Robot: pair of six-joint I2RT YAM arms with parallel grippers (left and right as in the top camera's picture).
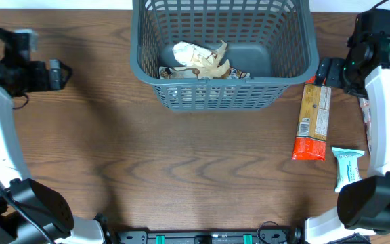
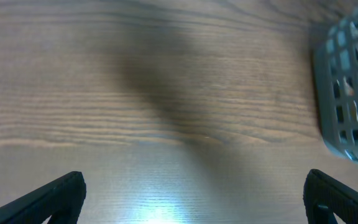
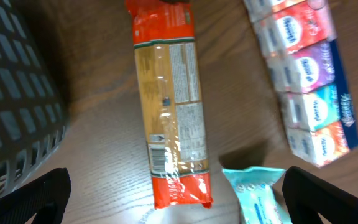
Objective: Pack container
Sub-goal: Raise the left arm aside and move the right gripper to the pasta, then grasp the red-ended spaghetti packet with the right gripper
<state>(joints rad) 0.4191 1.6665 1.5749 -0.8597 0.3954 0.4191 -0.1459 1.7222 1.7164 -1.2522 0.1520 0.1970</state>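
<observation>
The right gripper grabs the orange-and-red spaghetti package (image 1: 313, 122) across its narrow width near the middle next. Both ends of the package stay free to pack into the basket (image 1: 286, 64).
The dark grey-blue mesh basket (image 1: 286, 64) stands at the back centre of the table, with crumpled white and cream packages (image 1: 198, 59) lying in it. Its corner shows in the left wrist view (image 2: 350, 106) and its wall in the right wrist view (image 3: 17, 106). My right gripper (image 1: 323, 71) is open and empty, hovering beside the basket's right side above a long orange-and-red spaghetti package (image 1: 313, 122) (image 3: 169, 112). My left gripper (image 1: 63, 74) is open and empty over bare table far left of the basket; in the left wrist view the gripper (image 2: 194, 205) has nothing between its fingers.
A light teal wipes pack (image 1: 347, 166) (image 3: 257, 196) lies in front of the orange package. A multi-coloured tissue multipack (image 3: 306, 68) lies to the right, mostly hidden under my right arm in the overhead view (image 1: 365, 115). The wooden table (image 1: 181, 163) stretches ahead.
</observation>
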